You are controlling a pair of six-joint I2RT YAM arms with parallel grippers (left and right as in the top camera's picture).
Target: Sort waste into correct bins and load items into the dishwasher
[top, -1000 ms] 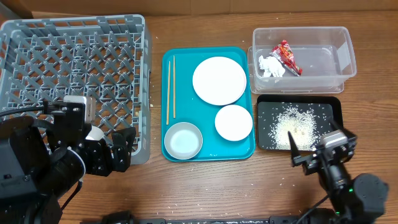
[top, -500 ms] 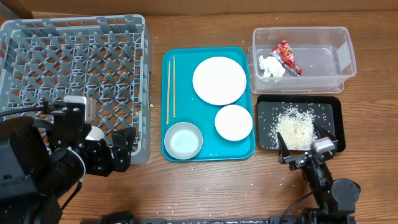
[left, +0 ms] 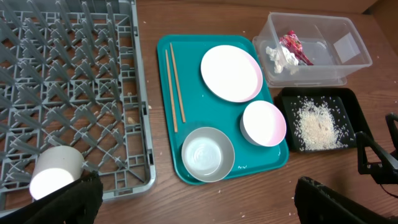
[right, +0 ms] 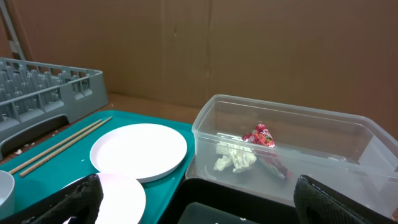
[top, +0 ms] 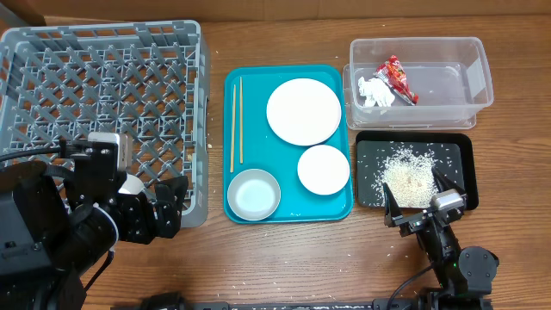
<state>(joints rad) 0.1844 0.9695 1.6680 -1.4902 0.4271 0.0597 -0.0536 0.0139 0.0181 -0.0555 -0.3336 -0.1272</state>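
Observation:
The bowl (top: 324,170) right next to the plate should be grabbed by one edge of its rim with my left gripper, once it reaches there. The opposite edge then stays free to load into the rack (top: 103,95).
The grey dish rack (top: 103,95) stands at the left, with a small white cup (left: 56,177) lying in it near the middle of its front edge. The teal tray (top: 344,207) holds chopsticks (top: 237,120), a large plate (top: 303,111), a white bowl (top: 324,170) and a grey-rimmed bowl (top: 254,194). The clear tub (top: 469,65) holds the red wrapper (top: 396,77) and the white tissue (top: 374,92). The black tray (top: 456,155) holds rice (top: 406,175). My left gripper (top: 168,207) is open and empty at the rack's front right corner. My right gripper (top: 419,200) is open and empty over the black tray's front edge.
A few rice grains lie scattered on the wooden table in front of the teal tray (left: 239,168). A brown cardboard wall (right: 249,43) stands behind the table. In the right wrist view the tub (right: 205,124) and the large plate (right: 138,149) lie ahead.
My right arm has moved down and its gripper has turned to face the black tray with both fingers spread. The left arm has not moved.

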